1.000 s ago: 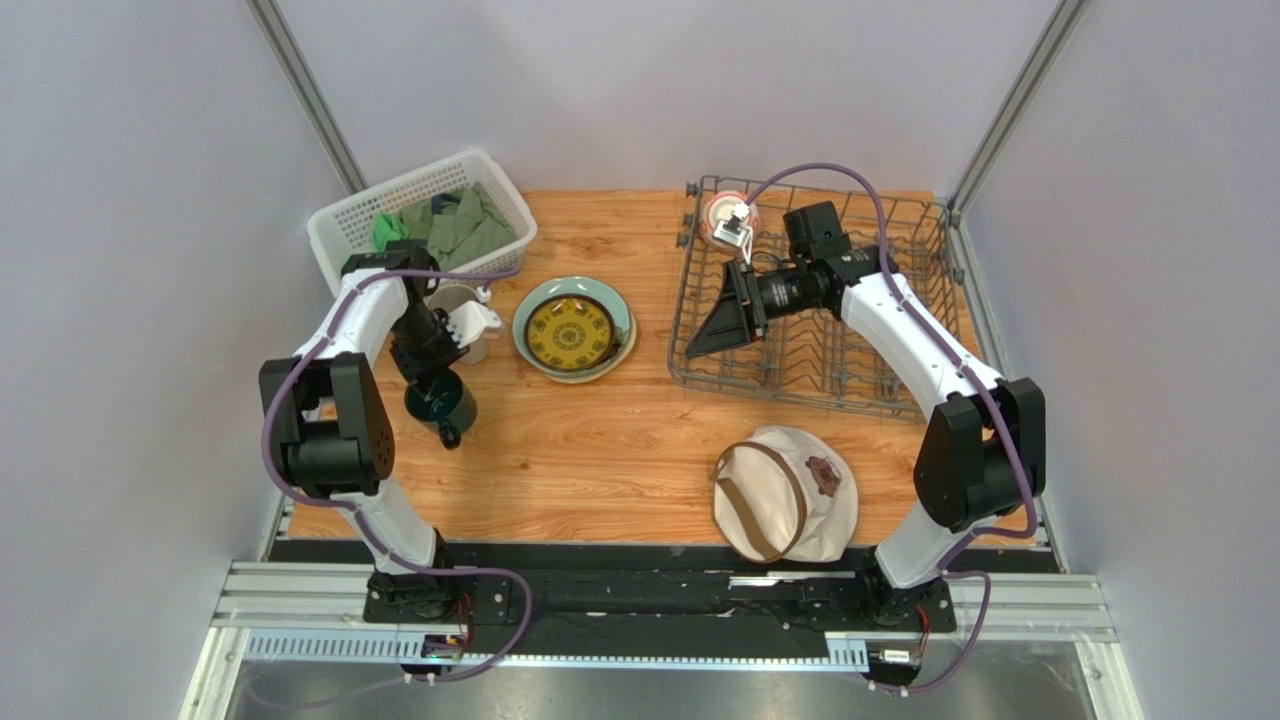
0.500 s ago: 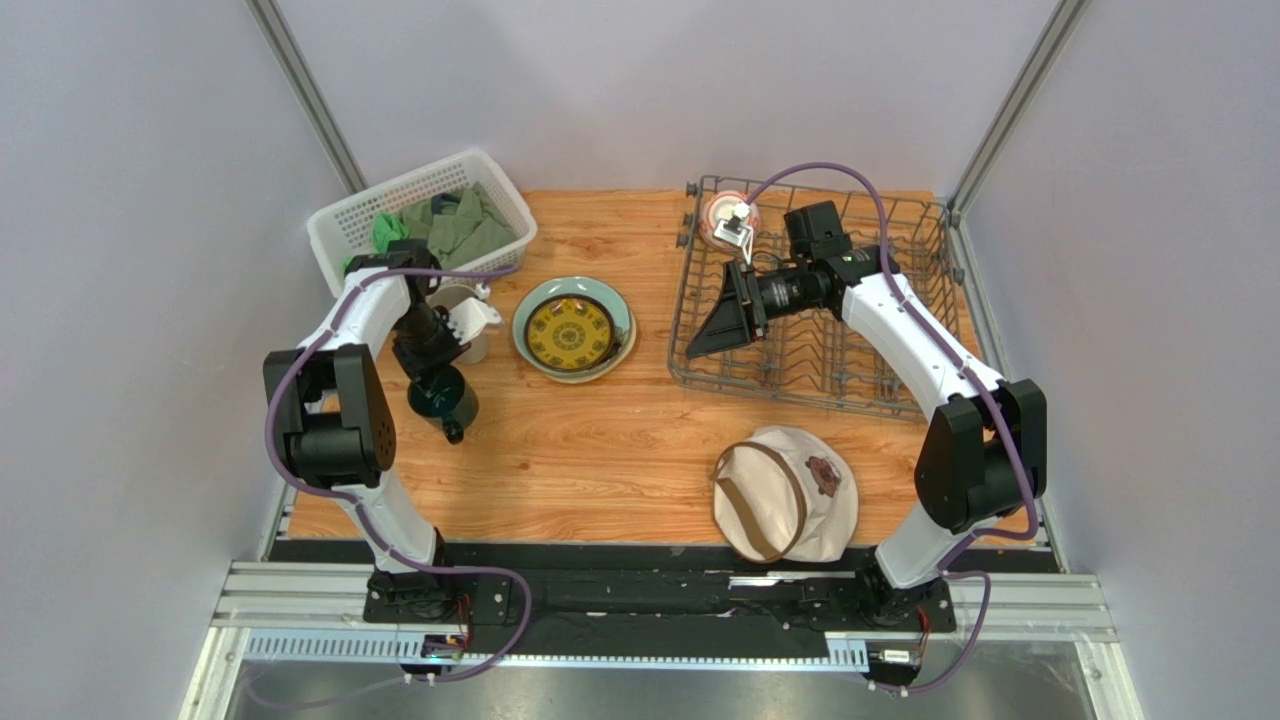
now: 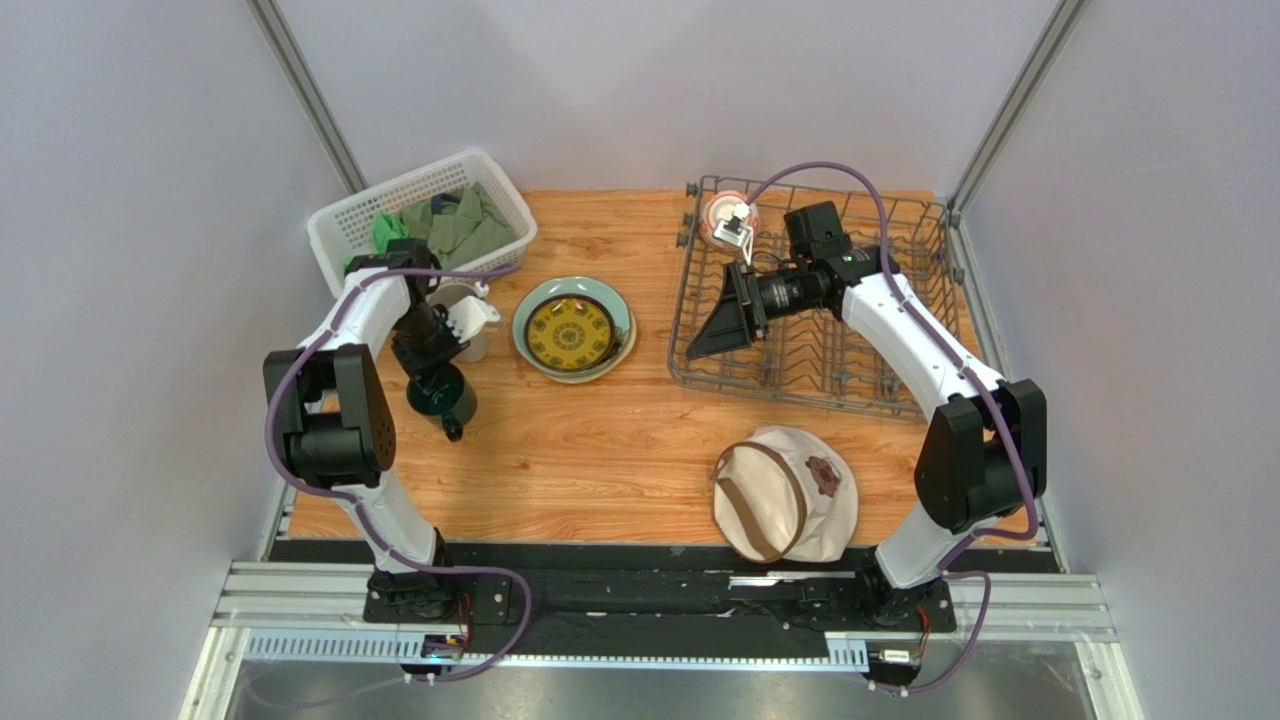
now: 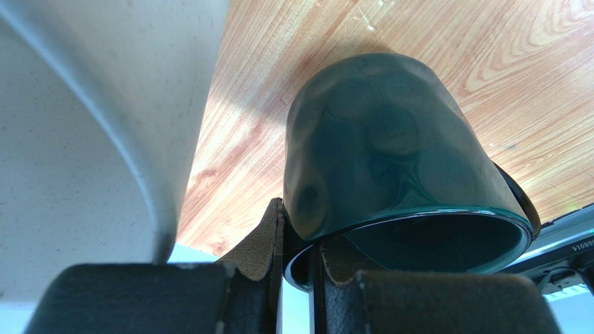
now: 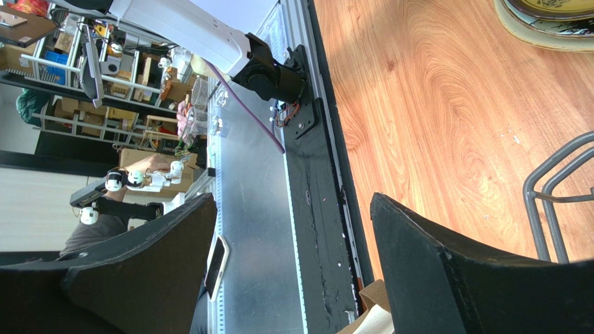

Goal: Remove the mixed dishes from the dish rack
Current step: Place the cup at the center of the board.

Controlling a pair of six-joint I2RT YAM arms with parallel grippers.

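Observation:
I need to open my left gripper now, since the dark green mug [image 3: 442,402] is upright with its bottom low over empty, flat wood and would land on it.
My left gripper [image 3: 427,365] is shut on the rim of the dark green mug [image 3: 442,402], one finger inside and one outside, as the left wrist view shows [image 4: 296,233]; the mug [image 4: 383,146] sits upright, low over the wood. A beige tumbler [image 3: 461,321] stands just behind it, touching or nearly so. The small dark yellow-patterned plate [image 3: 570,332] lies on the pale green plate [image 3: 616,333]. My right gripper [image 3: 718,321] is open and empty above the left side of the dish rack [image 3: 887,375]. The red-orange-and-white bowl [image 3: 732,212] sits in the rack's far left corner. A cream plate is under the pale green plate, with its rim in view.
A white lattice basket [image 3: 349,225] with green cloths stands at the far left. A round beige hat [image 3: 783,492] lies near the front edge, before the rack. Grey walls close in both sides. The right wrist view shows the rack's wire [image 5: 551,182] and the table's front rail [image 5: 314,195].
My left gripper with the mug has shifted a little away from the front edge. The right arm has not moved.

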